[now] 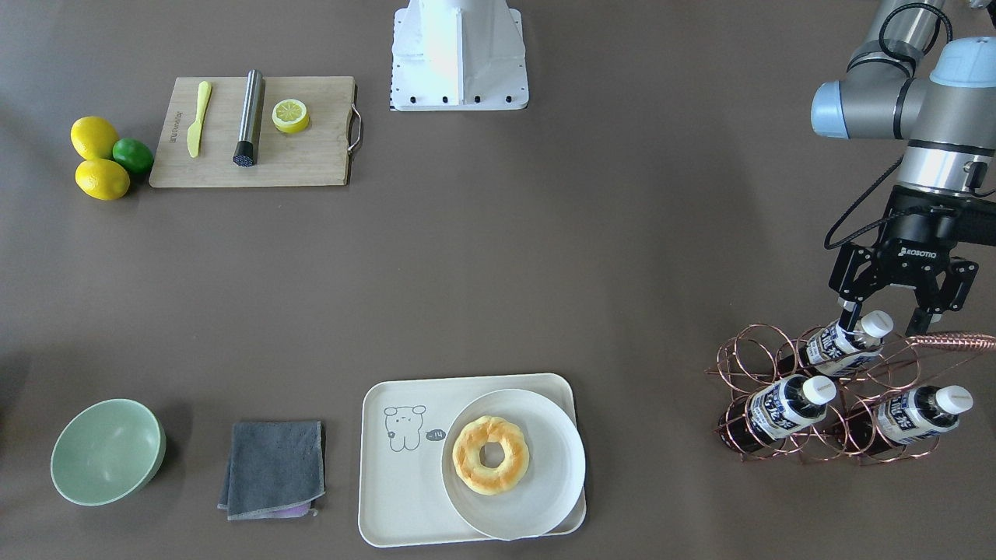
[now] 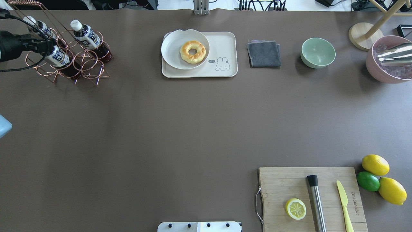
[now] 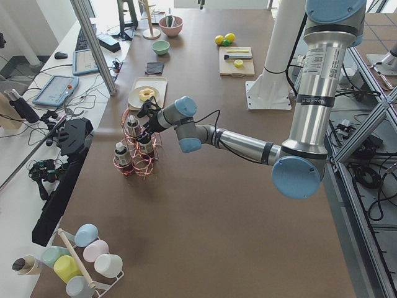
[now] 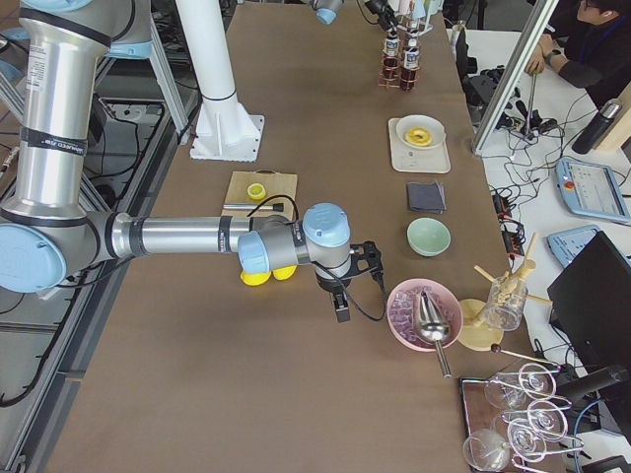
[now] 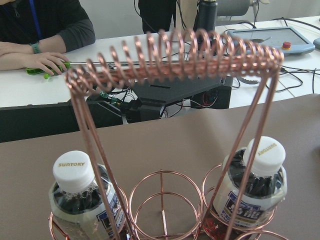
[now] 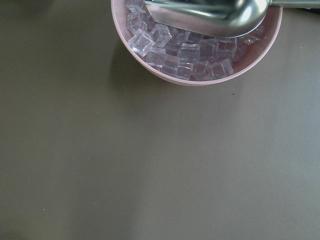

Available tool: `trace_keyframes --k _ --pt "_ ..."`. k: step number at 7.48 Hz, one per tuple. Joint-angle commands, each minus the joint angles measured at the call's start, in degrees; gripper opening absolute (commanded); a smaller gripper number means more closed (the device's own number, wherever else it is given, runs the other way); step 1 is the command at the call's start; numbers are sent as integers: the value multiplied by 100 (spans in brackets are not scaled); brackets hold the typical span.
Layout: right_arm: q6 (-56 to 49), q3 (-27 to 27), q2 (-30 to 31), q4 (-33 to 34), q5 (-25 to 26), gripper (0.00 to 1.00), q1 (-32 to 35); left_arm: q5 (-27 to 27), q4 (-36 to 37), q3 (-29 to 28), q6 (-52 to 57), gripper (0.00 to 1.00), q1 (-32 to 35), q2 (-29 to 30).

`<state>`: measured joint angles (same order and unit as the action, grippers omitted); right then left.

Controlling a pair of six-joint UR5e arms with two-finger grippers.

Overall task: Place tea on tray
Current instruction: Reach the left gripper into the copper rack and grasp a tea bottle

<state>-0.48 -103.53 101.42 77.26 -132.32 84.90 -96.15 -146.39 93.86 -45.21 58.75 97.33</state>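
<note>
My left gripper is going to grab the top tea bottle next by its white cap. The cap sticks out above the copper wire rings that wrap the bottle's body.
Three tea bottles lie in a copper wire rack at the table's right end. My left gripper is open, and its fingers straddle the white cap and neck of the top tea bottle. The two lower bottles also show in the left wrist view under the rack's coiled handle. The cream tray carries a round plate with a doughnut. My right gripper hangs open near a pink ice bowl.
A grey cloth and a green bowl lie beside the tray. A cutting board holds a knife, a steel muddler and a lemon half, with lemons and a lime beside it. A metal scoop rests in the ice bowl.
</note>
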Motion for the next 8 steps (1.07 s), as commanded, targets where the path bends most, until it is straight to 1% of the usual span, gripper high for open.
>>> trace_keyframes --k 1,3,4,5,6,7,8 --pt "-5 0 1 0 -5 100 0 9 -143 -34 4 87 -21 -65" --pt "-5 0 1 0 -5 100 0 9 -162 -43 4 86 -56 -82" --pt "-5 0 1 0 -5 100 0 9 -162 -34 4 81 -57 -109" --pt "-5 0 1 0 -5 100 0 9 -162 -25 4 48 -65 -135" --pt "-5 0 1 0 -5 100 0 9 -162 -25 12 10 -65 -135" --pt "-5 0 1 0 -13 100 0 0 -162 -8 21 0 -65 -144" --pt "-5 0 1 0 -5 100 0 0 -162 10 30 0 -65 -144"
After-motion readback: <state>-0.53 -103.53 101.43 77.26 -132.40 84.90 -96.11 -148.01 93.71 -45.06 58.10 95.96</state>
